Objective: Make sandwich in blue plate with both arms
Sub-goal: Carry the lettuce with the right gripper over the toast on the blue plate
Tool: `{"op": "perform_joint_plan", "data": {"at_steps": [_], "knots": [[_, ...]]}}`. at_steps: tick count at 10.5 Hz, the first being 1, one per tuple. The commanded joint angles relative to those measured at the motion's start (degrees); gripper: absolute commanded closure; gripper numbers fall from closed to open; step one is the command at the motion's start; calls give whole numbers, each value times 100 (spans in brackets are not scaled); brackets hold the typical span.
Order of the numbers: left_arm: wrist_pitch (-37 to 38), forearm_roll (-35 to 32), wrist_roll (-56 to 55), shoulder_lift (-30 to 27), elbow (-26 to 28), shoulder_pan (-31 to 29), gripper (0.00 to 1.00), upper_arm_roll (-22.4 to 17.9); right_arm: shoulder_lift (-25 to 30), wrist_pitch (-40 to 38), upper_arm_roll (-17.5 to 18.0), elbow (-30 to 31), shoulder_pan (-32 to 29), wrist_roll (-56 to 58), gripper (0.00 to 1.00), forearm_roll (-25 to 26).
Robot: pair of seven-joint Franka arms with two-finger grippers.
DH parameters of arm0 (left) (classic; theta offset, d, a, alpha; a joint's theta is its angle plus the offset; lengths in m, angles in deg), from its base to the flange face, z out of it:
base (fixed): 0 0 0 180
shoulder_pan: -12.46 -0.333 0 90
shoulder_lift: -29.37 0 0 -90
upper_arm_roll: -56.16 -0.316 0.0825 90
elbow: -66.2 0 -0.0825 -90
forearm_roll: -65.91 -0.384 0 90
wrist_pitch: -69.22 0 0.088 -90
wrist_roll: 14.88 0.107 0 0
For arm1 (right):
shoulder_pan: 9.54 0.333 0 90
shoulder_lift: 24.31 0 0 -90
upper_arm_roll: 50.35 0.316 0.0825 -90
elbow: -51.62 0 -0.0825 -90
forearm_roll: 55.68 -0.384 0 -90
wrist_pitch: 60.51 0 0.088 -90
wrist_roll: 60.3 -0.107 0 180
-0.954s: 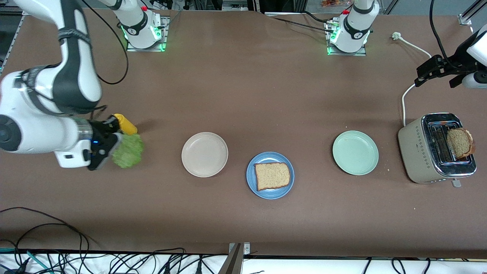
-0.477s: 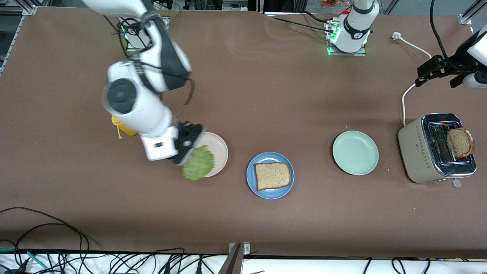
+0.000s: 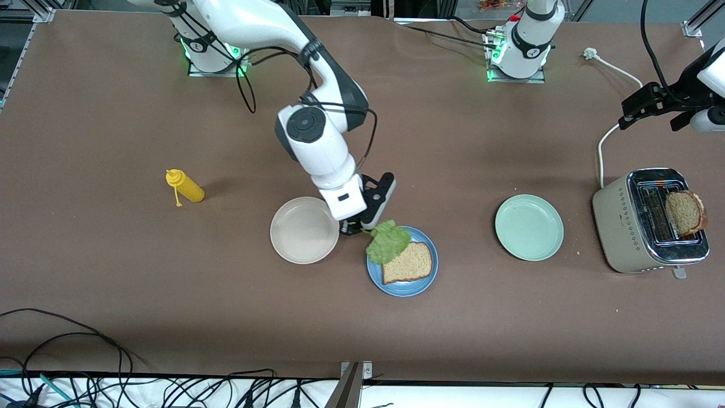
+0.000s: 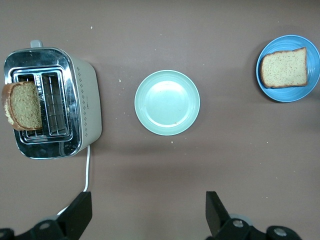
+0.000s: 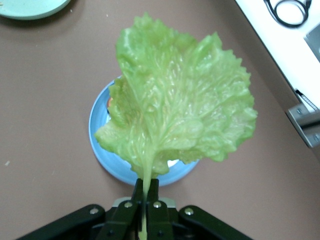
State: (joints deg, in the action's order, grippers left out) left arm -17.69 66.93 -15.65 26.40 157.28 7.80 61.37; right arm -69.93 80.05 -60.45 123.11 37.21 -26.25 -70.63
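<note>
I need to lower the lettuce leaf about 13 cm and move it about 4 cm farther over the blue plate, onto the brown bread (image 3: 409, 263), before my right gripper lets go of it, because the lettuce leaf is hanging high past the blue plate's rim.
The blue plate (image 3: 405, 289) lies mid-table with one slice of brown bread (image 3: 409, 263) on it. My right gripper (image 3: 367, 229) hangs over the plate's edge on the beige-plate side, shut on the stem of a ruffled green lettuce leaf (image 3: 388, 241). In the right wrist view the lettuce leaf (image 5: 175, 115) spreads out from the right gripper (image 5: 146, 190) and covers most of the blue plate (image 5: 106, 161). My left gripper (image 3: 647, 106) waits open over the bare table by the toaster's white cord. The left wrist view shows the left gripper (image 4: 149, 215) with nothing between its fingers.
A beige plate (image 3: 305, 229) sits beside the blue plate toward the right arm's end. A pale green plate (image 3: 529, 227) sits toward the left arm's end. Past it stands a toaster (image 3: 620, 226) with a bread slice (image 3: 685, 212) in a slot. A yellow bottle (image 3: 185, 187) lies near the right arm's end.
My right arm has swung from the yellow bottle, past the beige plate, to over the blue plate, carrying the lettuce. The left arm has not moved.
</note>
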Motion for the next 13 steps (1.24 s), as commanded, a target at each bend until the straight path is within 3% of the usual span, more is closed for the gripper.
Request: {"op": "perform_joint_plan", "data": {"at_steps": [1,8,13], "knots": [[69,99,85,78,-161,-44,0,7,-702,1216,307,-240,-26,137,100,-26],[69,99,94,78,-161,-52,0,-2,-1537,2438,325,-442,98,682,100,-17],[69,108,94,78,-161,-52,0,-2,-1714,2756,316,-442,62,594,100,-52]]}}
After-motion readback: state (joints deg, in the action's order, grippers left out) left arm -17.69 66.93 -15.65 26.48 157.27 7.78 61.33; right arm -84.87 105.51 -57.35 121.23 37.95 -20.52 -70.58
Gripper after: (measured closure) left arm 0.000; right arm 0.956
